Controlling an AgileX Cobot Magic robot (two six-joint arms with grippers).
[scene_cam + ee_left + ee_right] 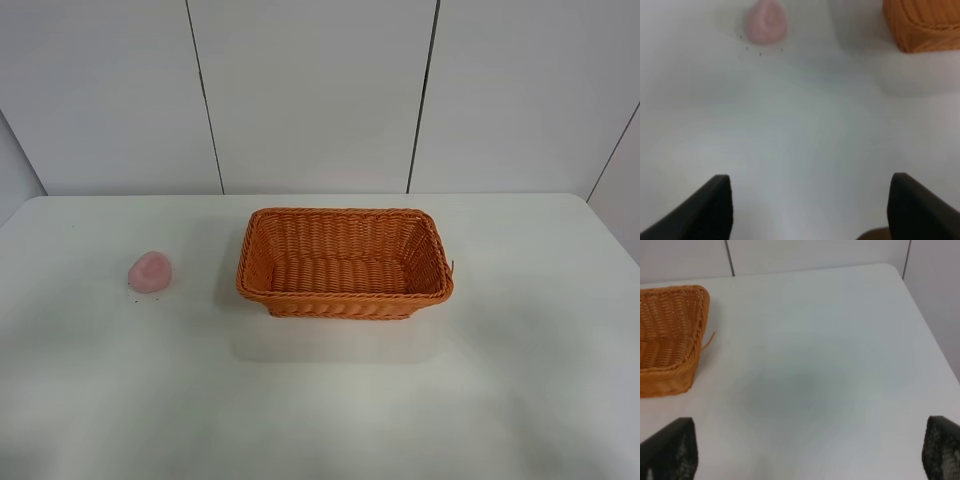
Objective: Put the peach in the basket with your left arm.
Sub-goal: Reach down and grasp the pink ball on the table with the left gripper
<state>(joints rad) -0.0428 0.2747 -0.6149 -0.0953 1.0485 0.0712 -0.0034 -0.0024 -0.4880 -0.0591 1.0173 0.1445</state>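
My left gripper grabs the peach by its narrow raised tip next, to put it in the basket.
The pale pink peach lies on the white table, left of the basket. The orange wicker basket stands upright and empty at the table's middle. Neither arm shows in the exterior high view. In the left wrist view my left gripper is open and empty, its black fingertips far apart, with the peach ahead of it and a basket corner beside. In the right wrist view my right gripper is open and empty, with the basket's end ahead to one side.
The white table ends at a grey panelled wall behind. A few small dark specks lie on the table by the peach. A loose wicker strand sticks out from the basket's corner.
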